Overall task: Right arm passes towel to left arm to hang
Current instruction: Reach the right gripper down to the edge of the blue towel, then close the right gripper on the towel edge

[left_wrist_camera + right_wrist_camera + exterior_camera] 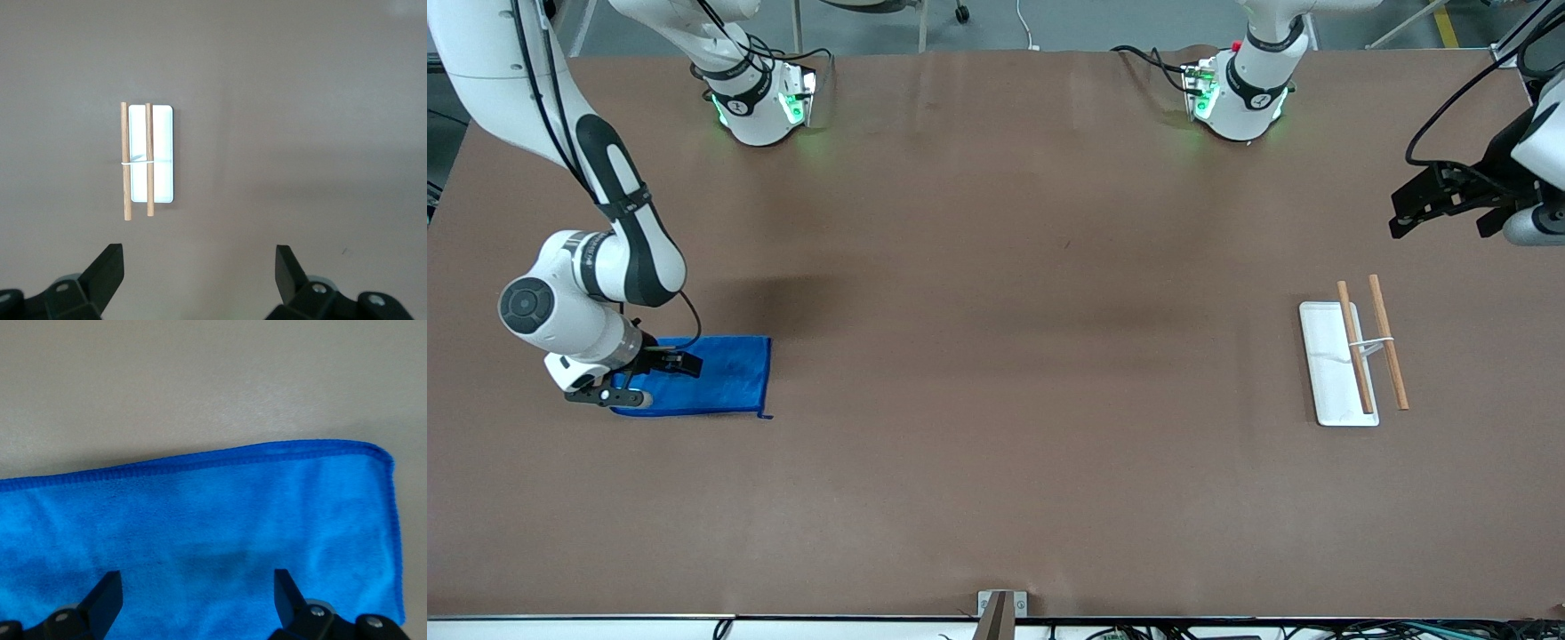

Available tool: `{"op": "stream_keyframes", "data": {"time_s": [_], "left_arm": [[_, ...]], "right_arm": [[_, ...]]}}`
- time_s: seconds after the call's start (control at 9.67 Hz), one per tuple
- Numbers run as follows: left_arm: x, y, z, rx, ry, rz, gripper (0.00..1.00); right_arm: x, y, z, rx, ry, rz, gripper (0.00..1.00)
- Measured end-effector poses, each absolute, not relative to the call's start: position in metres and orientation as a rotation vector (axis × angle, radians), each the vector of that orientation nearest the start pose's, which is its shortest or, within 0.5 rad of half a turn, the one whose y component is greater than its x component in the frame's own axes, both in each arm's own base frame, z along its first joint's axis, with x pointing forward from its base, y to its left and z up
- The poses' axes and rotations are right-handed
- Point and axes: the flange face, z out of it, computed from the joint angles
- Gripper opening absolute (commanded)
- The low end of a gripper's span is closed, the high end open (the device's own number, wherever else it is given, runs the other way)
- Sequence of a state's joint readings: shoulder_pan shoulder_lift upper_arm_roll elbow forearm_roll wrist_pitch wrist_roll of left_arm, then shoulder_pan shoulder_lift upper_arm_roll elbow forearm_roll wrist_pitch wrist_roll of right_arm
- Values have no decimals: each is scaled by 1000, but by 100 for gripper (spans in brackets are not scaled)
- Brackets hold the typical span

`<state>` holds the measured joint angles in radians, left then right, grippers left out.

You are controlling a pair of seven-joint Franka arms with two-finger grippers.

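Note:
The robot's right gripper will next pass the towel across for hanging, so it will grab the blue towel by the cloth inside its stitched edge (681, 380) (199, 600).
The blue towel (725, 373) lies flat on the brown table at the right arm's end. My right gripper (658, 380) hangs low over the part of it nearest that end, open, one finger on each side of bare cloth. In the right wrist view the towel (233, 513) fills the space under the right gripper (197, 583), and one stitched edge and a corner show. My left gripper (1405, 213) is open and holds nothing. It waits in the air at the left arm's end, and in its own view the left gripper (199, 259) looks down on the table and a rack.
A rack (1356, 356) with a white base (163, 133) and two wooden rods stands on the table at the left arm's end, nearer to the front camera than the left gripper. Both arm bases (760, 111) stand along the table's edge farthest from that camera.

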<state>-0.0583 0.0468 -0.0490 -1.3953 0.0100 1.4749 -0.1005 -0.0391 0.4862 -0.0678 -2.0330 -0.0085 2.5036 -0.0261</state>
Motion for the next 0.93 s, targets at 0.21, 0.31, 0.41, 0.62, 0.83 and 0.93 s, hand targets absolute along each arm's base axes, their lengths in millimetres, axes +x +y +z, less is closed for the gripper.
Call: {"op": "stream_keyframes", "data": {"time_s": [0.21,0.31,0.41,0.62,0.83,0.93], "left_arm": [[553,-58,675,-3137,10,-56,100],[553,-58,674,-3137,11,-54,100],[553,-58,674,-3137,17,-54,100],[553,-58,675,-3136,29,-55,100],[549,-57,678,-3136,36,-57,100],[547,-57,680,-3136,36,-61,100]], "right_arm": [[593,-55,189,-3170,84,58,95],[591,-53,182,-3169,79,71,90],[590,-52,176,-3168,76,80,70],[590,-52,174,-3168,73,83,24],[591,-52,175,-3168,72,78,0],[592,-51,177,-3168,72,72,0]]}}
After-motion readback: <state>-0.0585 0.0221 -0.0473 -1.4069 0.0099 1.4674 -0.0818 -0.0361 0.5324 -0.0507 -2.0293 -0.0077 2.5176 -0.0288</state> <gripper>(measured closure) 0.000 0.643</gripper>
